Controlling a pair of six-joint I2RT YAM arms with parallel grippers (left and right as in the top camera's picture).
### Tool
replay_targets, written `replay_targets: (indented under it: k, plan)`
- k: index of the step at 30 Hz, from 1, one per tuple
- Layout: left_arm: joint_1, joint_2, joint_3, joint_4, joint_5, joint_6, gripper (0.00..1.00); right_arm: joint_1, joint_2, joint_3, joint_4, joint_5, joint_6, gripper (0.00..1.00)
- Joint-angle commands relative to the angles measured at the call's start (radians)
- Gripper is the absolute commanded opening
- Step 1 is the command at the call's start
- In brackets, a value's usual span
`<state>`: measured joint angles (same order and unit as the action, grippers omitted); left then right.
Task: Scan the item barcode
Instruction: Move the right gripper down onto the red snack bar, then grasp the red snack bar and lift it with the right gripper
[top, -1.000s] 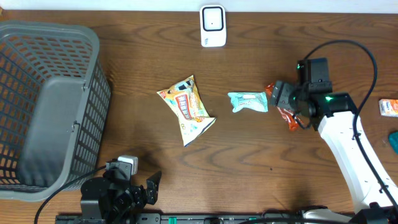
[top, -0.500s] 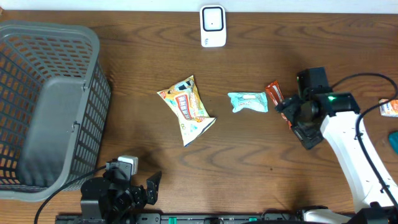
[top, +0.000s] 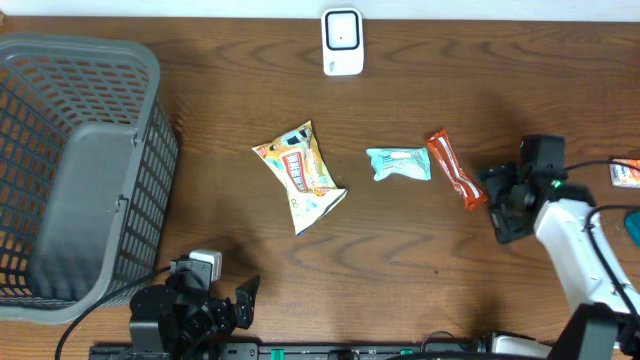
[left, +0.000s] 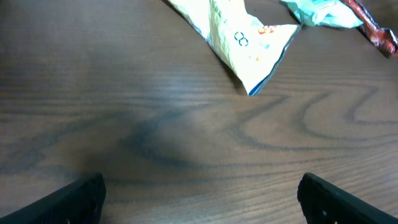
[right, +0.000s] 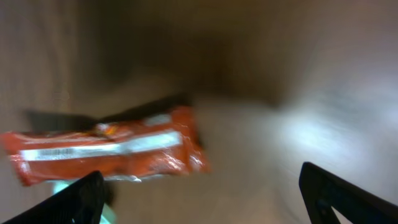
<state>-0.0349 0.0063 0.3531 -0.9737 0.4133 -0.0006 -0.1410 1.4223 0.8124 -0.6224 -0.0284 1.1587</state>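
Observation:
My right gripper grabs the orange-red snack bar by its near end (top: 471, 194) (right: 168, 145) next, so the barcode on the snack bar's white part stays uncovered to scan.
An orange-red snack bar (top: 455, 172) lies flat on the wooden table, just right of a teal packet (top: 399, 163). A yellow chip bag (top: 302, 173) lies further left. The white barcode scanner (top: 342, 42) stands at the far edge. My right gripper (top: 497, 203) is open and empty, just right of the bar and apart from it. In the right wrist view, which is blurred, the bar (right: 106, 152) lies ahead and to the left of the open gripper (right: 202, 199). My left gripper (left: 199, 199) is open over bare wood, with the chip bag (left: 242, 37) well ahead of it.
A grey mesh basket (top: 150, 70) fills the left side. At the right edge lie an orange-and-white packet (top: 626, 172) and a teal item (top: 633, 225). The left arm sits at the near edge, left of centre.
My right gripper has drawn back to the right, off the orange-red bar, which stays lying on the table. The left arm has not moved.

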Motion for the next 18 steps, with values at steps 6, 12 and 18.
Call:
replay_targets:
  k: [6, 12, 18]
  plan:
    - [-0.004, -0.002, 0.000, -0.014, 0.009, -0.001, 0.99, -0.002, 0.005, -0.253, 0.415, -0.096, -0.023, 0.98]
    - [-0.004, -0.002, 0.000, -0.014, 0.009, -0.001, 0.99, 0.014, 0.021, -0.316, 0.516, -0.142, -0.003, 0.96]
    - [-0.004, -0.002, 0.000, -0.014, 0.009, -0.001, 0.99, 0.058, 0.146, -0.317, 0.601, -0.144, 0.011, 0.89]
